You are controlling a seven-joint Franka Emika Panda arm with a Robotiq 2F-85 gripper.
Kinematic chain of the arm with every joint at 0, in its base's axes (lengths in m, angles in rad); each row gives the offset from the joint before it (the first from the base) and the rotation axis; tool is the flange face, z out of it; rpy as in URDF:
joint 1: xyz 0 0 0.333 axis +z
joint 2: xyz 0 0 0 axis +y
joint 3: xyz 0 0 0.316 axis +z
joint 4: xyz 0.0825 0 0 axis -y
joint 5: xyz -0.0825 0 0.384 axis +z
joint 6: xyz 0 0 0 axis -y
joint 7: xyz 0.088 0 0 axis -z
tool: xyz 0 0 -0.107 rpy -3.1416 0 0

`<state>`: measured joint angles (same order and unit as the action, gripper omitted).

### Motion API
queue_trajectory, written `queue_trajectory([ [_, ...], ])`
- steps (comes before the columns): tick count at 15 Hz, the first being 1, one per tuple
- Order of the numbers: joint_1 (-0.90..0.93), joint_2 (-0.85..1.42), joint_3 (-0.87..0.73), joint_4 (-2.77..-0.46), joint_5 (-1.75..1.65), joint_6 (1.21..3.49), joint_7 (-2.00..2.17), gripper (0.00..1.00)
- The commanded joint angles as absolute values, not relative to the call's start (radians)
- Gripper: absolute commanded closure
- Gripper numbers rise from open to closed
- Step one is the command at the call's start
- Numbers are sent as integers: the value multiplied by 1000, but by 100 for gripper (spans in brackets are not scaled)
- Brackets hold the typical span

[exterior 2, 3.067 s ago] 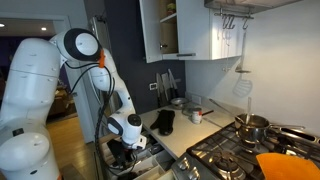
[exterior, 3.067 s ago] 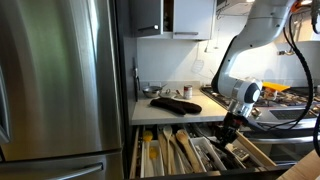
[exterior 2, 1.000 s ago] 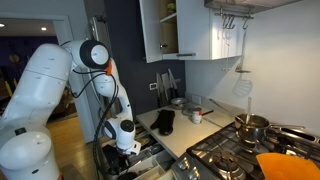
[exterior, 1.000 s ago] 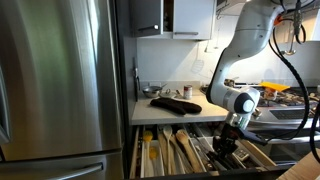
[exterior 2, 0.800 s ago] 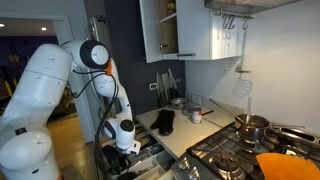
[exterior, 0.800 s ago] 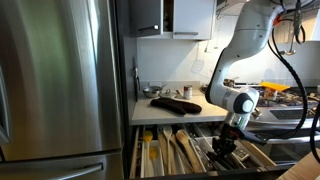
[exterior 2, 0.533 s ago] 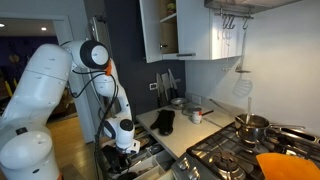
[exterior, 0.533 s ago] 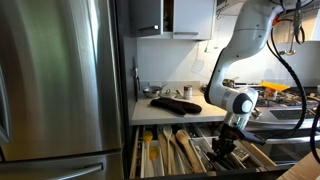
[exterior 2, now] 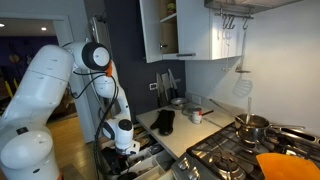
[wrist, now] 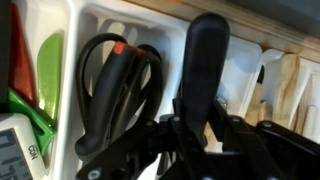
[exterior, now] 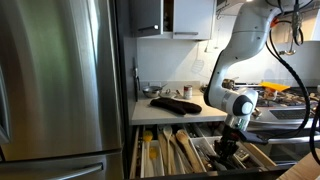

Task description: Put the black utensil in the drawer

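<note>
My gripper should open now, because the long handle of the black utensil points along the white tray section (wrist: 240,75) and the utensil would land in that section.
The drawer (exterior: 170,152) is pulled open below the counter, with pale wooden sides and long compartments full of utensils; it also shows in an exterior view (exterior 2: 150,162). My gripper (exterior: 226,150) is lowered into the drawer's right part and shows low beside the counter in an exterior view (exterior 2: 117,150). In the wrist view my gripper (wrist: 197,125) is shut on the black utensil (wrist: 207,55). Its long black handle points along a white tray compartment (wrist: 240,75), just above it or touching it; I cannot tell which.
Black-handled scissors (wrist: 120,90) lie in the neighbouring compartment, with green items (wrist: 48,70) further left. A black mitt (exterior: 175,104) lies on the counter. A steel fridge (exterior: 60,90) stands beside the drawer. The stove with pots (exterior 2: 250,130) is beside the counter.
Since 3.1 s ago the arm has come down and the gripper has sunk into the drawer. Over the last second it has only dropped slightly.
</note>
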<state>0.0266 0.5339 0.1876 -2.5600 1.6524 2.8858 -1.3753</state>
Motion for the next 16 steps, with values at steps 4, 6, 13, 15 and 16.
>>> queue_trajectory([
  [4,53,564,201,-2541,1684,2916,-1367,43],
  [6,52,552,205,-2550,1682,2909,-1365,30],
  [13,31,457,204,-2591,1697,2908,-1344,0],
  [15,28,424,202,-2616,1664,2918,-1299,0],
  [16,26,403,198,-2631,1655,2927,-1279,0],
])
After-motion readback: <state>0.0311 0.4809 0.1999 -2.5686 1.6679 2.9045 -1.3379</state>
